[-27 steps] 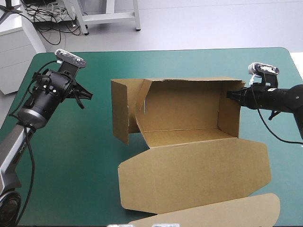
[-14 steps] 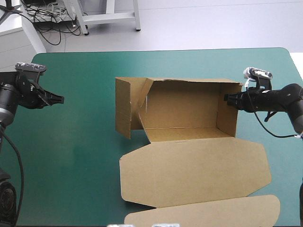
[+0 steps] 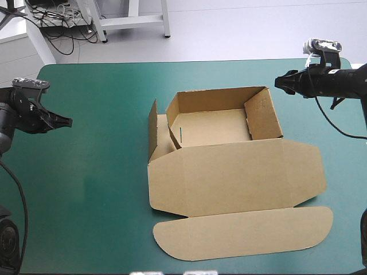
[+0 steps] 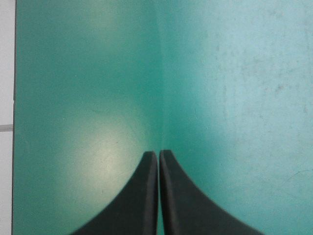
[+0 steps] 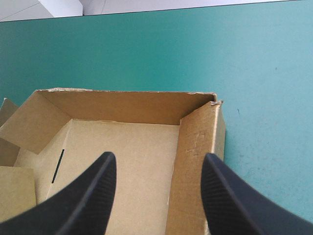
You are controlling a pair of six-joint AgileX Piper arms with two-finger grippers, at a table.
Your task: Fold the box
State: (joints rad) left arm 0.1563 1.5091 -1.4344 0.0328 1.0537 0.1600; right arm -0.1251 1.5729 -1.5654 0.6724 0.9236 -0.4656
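Observation:
My right gripper next needs to grab the brown box by the top edge of its upright side [image 3: 274,112]. That will let me fold the box [image 3: 229,172].
The brown box [image 3: 229,172] lies at the table's middle as an open tray [image 3: 212,127], walls up, lid flat toward the front with its tuck flap [image 3: 246,232] spread out. One side flap [image 3: 153,129] stands loose at the tray's left. My right gripper [image 3: 279,83] hovers open just beyond the tray's far right corner, apart from it. In the right wrist view the right gripper [image 5: 159,156] looks down into the box [image 5: 122,105], its right wall [image 5: 195,161] under one finger. My left gripper [image 3: 64,121] is shut near the left edge, over bare cover [image 4: 158,152].
A broad stretch of teal-green cover [image 3: 103,160] separates my left gripper from the box. The tuck flap reaches close to the table's front edge. The table's left edge [image 4: 14,122] shows beside my left gripper.
The box, earlier tipped up on its side, now lies flat as a tray. My right gripper has let go of the right wall and drawn back. My left arm retreated to the left edge.

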